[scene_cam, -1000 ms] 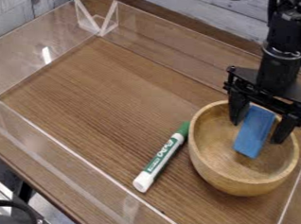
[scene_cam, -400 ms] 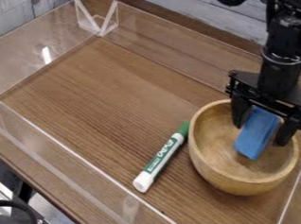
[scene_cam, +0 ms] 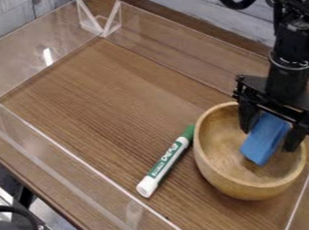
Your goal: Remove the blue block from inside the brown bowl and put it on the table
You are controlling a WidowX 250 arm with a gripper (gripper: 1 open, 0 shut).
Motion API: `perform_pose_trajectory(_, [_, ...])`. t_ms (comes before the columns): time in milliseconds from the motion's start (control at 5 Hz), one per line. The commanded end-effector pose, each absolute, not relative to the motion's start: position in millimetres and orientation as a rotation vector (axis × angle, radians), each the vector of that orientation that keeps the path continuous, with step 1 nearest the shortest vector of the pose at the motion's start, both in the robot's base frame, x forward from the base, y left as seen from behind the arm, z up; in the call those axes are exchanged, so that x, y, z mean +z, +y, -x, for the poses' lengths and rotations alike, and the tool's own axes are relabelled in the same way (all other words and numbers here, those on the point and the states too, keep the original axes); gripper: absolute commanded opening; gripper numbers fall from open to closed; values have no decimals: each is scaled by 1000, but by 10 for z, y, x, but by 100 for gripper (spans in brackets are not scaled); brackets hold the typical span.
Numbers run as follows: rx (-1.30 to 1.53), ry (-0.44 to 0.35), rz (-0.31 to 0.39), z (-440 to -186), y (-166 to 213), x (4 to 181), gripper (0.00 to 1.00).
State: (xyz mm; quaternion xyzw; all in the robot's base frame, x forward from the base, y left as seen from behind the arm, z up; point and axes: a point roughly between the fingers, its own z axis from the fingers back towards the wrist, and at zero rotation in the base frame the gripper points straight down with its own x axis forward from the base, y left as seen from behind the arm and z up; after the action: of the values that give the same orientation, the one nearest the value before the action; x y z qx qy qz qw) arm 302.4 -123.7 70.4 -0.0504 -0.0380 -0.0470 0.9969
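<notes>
The gripper's fingertips reach into the brown bowl beside the block's upper end, so the gripper is ready to close. Closing now would hold the block.
The brown bowl [scene_cam: 217, 173] sits at the right side of the table [scene_cam: 106, 95]. Inside it the blue block [scene_cam: 261, 144] rests at a tilt between my gripper's open fingers. My gripper [scene_cam: 271, 128] points straight down into the bowl, with one dark finger [scene_cam: 247, 118] to the left of the block's upper end and the other to its right. The fingers straddle the block, but they have not yet closed on it. The block's top edge is partly hidden behind the gripper body.
A white-and-green marker [scene_cam: 167, 159] lies on the table just left of the bowl, pointing toward the near edge. Low clear acrylic walls [scene_cam: 44, 55] run round the tabletop, with a folded clear piece [scene_cam: 100, 19] at the far left corner.
</notes>
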Motion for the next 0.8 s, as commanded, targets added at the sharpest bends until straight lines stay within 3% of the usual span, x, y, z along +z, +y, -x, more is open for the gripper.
perform_pose_trajectory(0, [-101,-120,114,-3063,-1279,804,100])
perform_pose_trajectory(400, [-93,-142,116,-3073,-1280,817,100])
perform_pose_trajectory(600, [-90,-140,115,-3072,-1267,801,0])
